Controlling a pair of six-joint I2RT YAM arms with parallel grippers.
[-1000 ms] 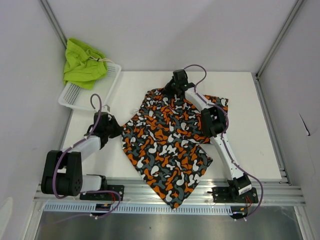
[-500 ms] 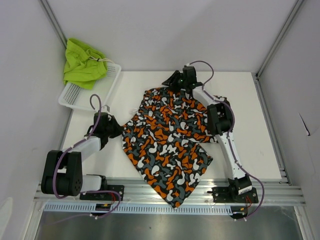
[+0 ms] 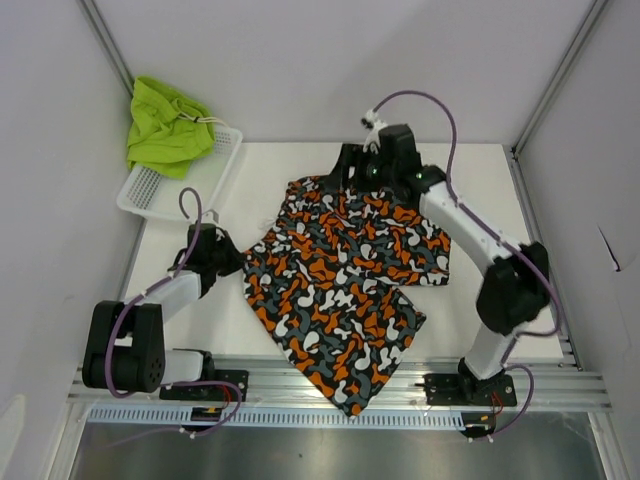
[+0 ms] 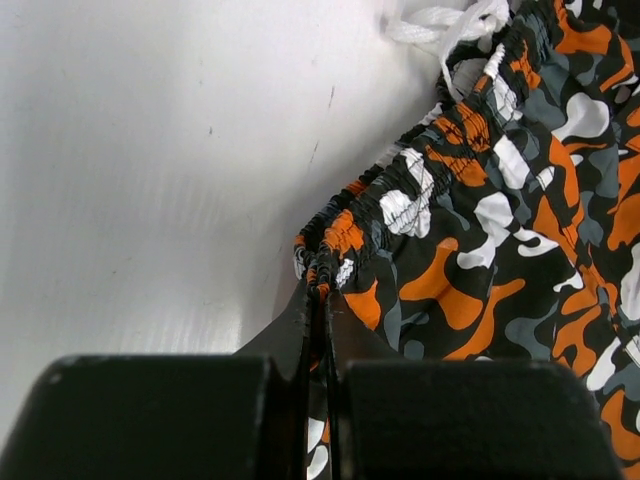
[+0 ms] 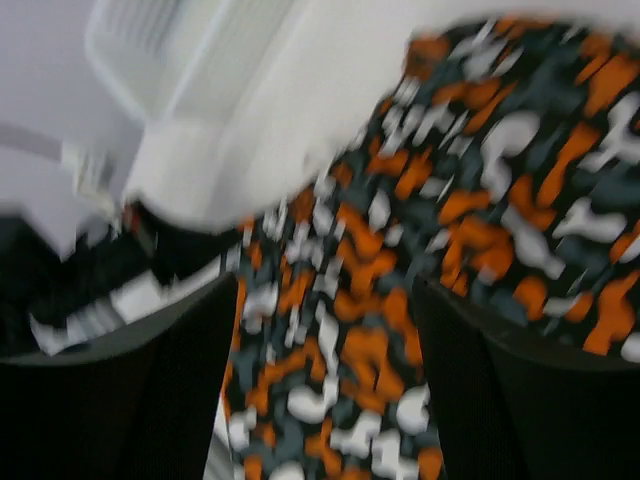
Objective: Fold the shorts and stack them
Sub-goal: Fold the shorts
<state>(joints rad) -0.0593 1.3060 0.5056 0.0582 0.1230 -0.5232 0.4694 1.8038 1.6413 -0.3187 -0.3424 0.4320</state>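
Note:
I will fold the camo shorts' hanging leg onto the other leg, so next I need to grab the hanging leg by its near hem corner (image 3: 351, 409) with my right gripper.
The camo shorts (image 3: 340, 275) lie spread across the table, one leg hanging over the near edge. My left gripper (image 3: 236, 262) is shut on the elastic waistband (image 4: 400, 190) at their left edge; in the left wrist view the gripper (image 4: 322, 297) pinches the gathered fabric, and the white drawstring (image 4: 445, 22) lies beyond. My right gripper (image 3: 337, 178) hovers open over the far edge of the camo shorts (image 5: 480, 180), with nothing between its fingers (image 5: 150, 400); that view is blurred. The lime green shorts (image 3: 165, 125) lie heaped in the basket.
The white mesh basket (image 3: 150, 192) stands on the table's far left corner, also in the right wrist view. Bare white table (image 3: 500, 200) lies right of the shorts. Grey walls enclose the space on three sides.
My right gripper has opened and let go of the camo shorts' far edge, lifting as its arm swung out to the right. The shorts' right side now lies flatter. The left arm has not moved.

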